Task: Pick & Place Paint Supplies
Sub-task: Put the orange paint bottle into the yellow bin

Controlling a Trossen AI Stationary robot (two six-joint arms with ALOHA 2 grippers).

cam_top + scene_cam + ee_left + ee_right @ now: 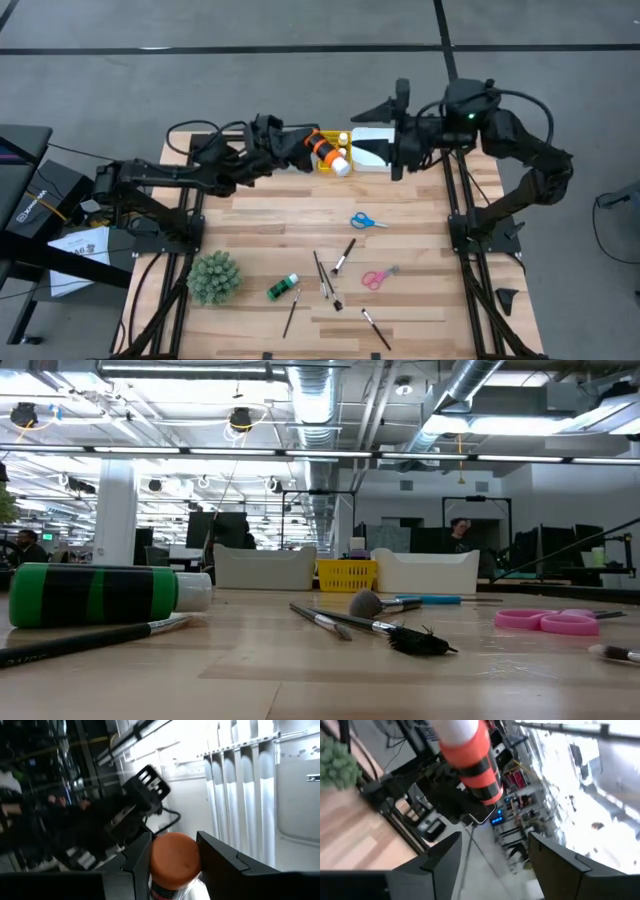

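Observation:
I need to grab the orange paint bottle with its white cap (342, 167) by its striped body (321, 145) with my right gripper next. Then I can take the bottle over with its cap free.
My left gripper (316, 150) is shut on an orange paint bottle (330, 155) with black stripes and a white cap, over the yellow tray (327, 168) at the table's far edge. My right gripper (372, 130) is open and empty over the white tray (375, 150), just right of the bottle, which shows in its wrist view (472, 757). On the table lie a green bottle (283, 288) on its side, blue scissors (368, 221), pink scissors (378, 277) and several dark-handled brushes (322, 275). My left gripper pinches the orange bottle between its two fingers (137, 865), on the body near the orange base end (172, 857). The fingers come from the table's left and lie across the bottle. The bottle is tilted, and its white cap (342, 167) points toward the table's near right.
A spiky green plant ball (214, 277) sits near left. Three trays stand in a row at the far edge, the leftmost (265, 570) under my left arm. The low view shows the green bottle (100, 595), brushes (385, 626) and pink scissors (545, 621) close by.

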